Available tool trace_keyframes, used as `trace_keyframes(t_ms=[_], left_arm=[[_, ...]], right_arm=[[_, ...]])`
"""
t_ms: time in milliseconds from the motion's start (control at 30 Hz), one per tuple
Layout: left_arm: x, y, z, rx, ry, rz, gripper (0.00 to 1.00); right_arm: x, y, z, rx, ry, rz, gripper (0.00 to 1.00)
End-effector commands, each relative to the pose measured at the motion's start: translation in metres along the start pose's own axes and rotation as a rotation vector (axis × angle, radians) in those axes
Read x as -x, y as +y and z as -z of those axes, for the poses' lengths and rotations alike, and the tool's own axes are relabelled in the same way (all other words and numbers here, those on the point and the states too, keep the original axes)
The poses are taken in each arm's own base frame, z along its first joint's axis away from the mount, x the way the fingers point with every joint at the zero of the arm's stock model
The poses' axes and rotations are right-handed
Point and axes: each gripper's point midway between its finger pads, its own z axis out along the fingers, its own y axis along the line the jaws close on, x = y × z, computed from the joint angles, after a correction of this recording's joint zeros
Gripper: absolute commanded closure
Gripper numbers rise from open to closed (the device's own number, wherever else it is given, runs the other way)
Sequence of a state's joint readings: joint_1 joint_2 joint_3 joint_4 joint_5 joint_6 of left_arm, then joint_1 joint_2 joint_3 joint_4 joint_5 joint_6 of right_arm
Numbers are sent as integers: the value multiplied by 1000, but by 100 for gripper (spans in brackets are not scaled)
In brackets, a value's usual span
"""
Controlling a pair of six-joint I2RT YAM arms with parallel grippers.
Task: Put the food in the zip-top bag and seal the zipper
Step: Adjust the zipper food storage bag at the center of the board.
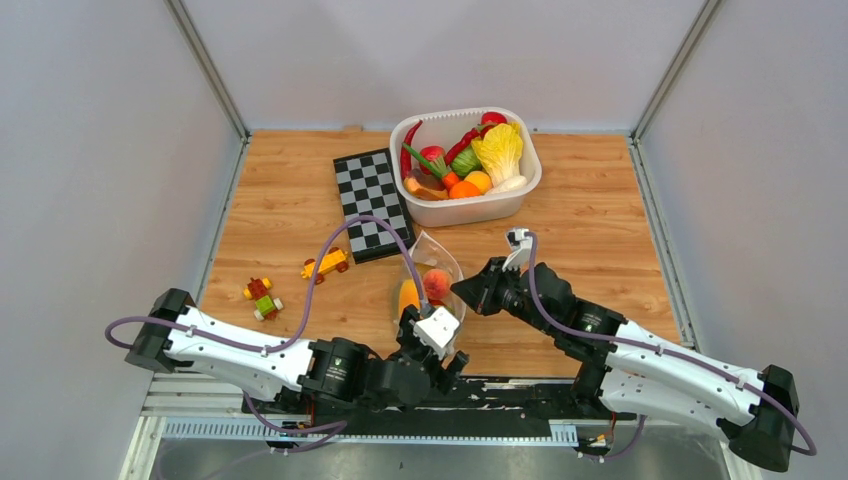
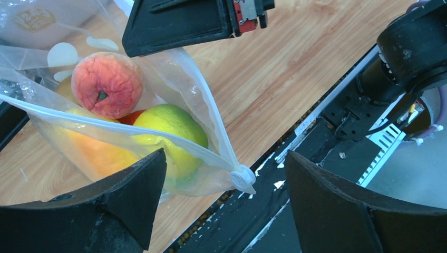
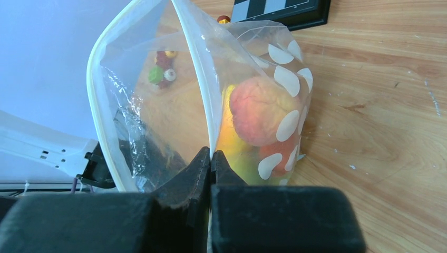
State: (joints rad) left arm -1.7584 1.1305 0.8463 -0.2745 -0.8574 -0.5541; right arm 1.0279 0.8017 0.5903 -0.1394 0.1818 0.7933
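My left gripper is going to pinch the zip-top bag's near corner at the white zipper slider (image 2: 242, 178) next, so it will hold both edges of the bag's opening together there.
The zip-top bag (image 1: 428, 272) lies near the table's front edge with its mouth gaping. Food sits inside it: a pink peach (image 2: 107, 83), a yellow-green lemon (image 2: 171, 129) and an orange fruit (image 2: 97, 154). My right gripper (image 3: 211, 154) is shut on the zipper (image 3: 204, 84), pinching one lip of the mouth and holding it up. My left gripper (image 2: 224, 182) is open at the bag's near corner. The white zipper slider (image 2: 242, 178) lies between its fingers (image 2: 124, 192), touching neither.
A white tub (image 1: 470, 210) at the back holds more food: a cabbage (image 1: 498, 152), red chillies and oranges. A chessboard (image 1: 372, 203) lies left of the tub. Two toy brick cars (image 1: 327, 264) (image 1: 262, 297) sit at the front left. A black rail (image 1: 520, 390) runs just in front of the bag's near corner.
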Motion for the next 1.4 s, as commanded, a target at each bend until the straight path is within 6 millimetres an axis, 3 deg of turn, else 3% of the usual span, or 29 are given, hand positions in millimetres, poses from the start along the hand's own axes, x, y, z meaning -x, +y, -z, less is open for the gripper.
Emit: trace_keyframes(t_ms=[0,267,633,767,867,1000,1067,1233,1367], left_arm=[[11,3,-1,58,-26,57,14],[4,15,1,120,-6,68,35],[19,24,8,105,-70,74,79],[21,31,12,113,-84,75,90],[25,35,16,104,-96,73,100],[35,42,27,73,-121,67,100],[40,48,33,59,-139,65,100],[50,61,53,-7,-157,29,100],[59,66,72,-85,-138,-26,100]], right_arm=[[32,45,7,143,-69,-43,100],[35,49,12,159,-76,-47,100],[30,42,15,152,-65,-5,98],[31,44,17,171,-77,23,93],[35,46,20,189,-93,60,78],[47,45,29,172,-127,190,49],[57,42,34,146,-152,272,41],[79,37,48,115,-241,462,37],[83,34,52,125,-262,701,37]])
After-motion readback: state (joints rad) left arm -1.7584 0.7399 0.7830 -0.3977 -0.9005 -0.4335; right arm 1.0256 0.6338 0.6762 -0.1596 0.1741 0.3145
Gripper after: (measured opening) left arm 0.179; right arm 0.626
